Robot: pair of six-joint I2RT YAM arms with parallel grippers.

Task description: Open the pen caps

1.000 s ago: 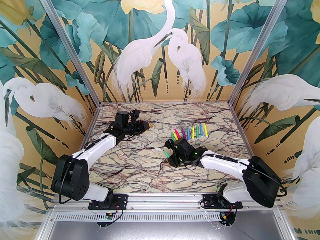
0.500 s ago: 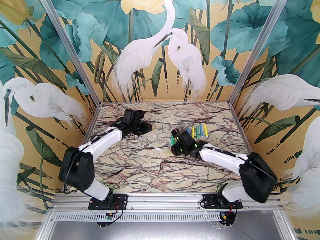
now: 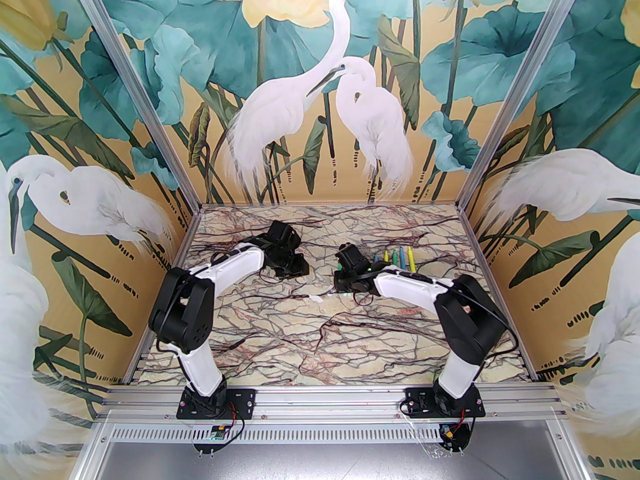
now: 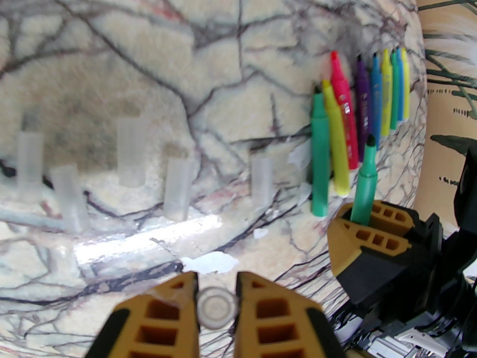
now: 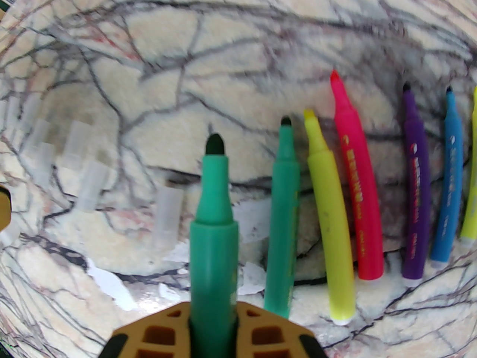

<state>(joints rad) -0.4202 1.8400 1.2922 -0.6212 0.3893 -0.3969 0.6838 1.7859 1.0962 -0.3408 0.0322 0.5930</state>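
Observation:
My left gripper needs to keep holding the pale pen cap, and should lower it about 5 cm and move it about 5 cm toward my right gripper before letting go. The cap is well above the free marble between loose caps and would fall short of it if I opened now.
My right gripper (image 5: 214, 308) is shut on a green pen (image 5: 213, 218) whose dark tip is bare and points away from me. Beside it, a row of uncapped pens lies on the table: green (image 5: 282, 214), yellow (image 5: 329, 218), pink (image 5: 356, 185), purple (image 5: 415, 185), blue (image 5: 449, 185). My left gripper (image 4: 217, 285) is shut on one pale translucent pen cap (image 4: 217, 307), seen end-on. Several loose caps (image 4: 130, 151) lie left of the pens. In the top view both grippers sit mid-table, left gripper (image 3: 296, 266) facing right gripper (image 3: 342, 278).
White scraps (image 4: 210, 263) dot the marble table (image 3: 320, 348) near the caps. More pens (image 3: 398, 260) lie behind the right wrist. Patterned walls (image 3: 150, 218) close the table on three sides. The near half of the table lies in front of both arms.
The right gripper has carried the green pen away from me, up to the row of pens. The left arm has raised its elbow and swung its gripper rightward toward the right one.

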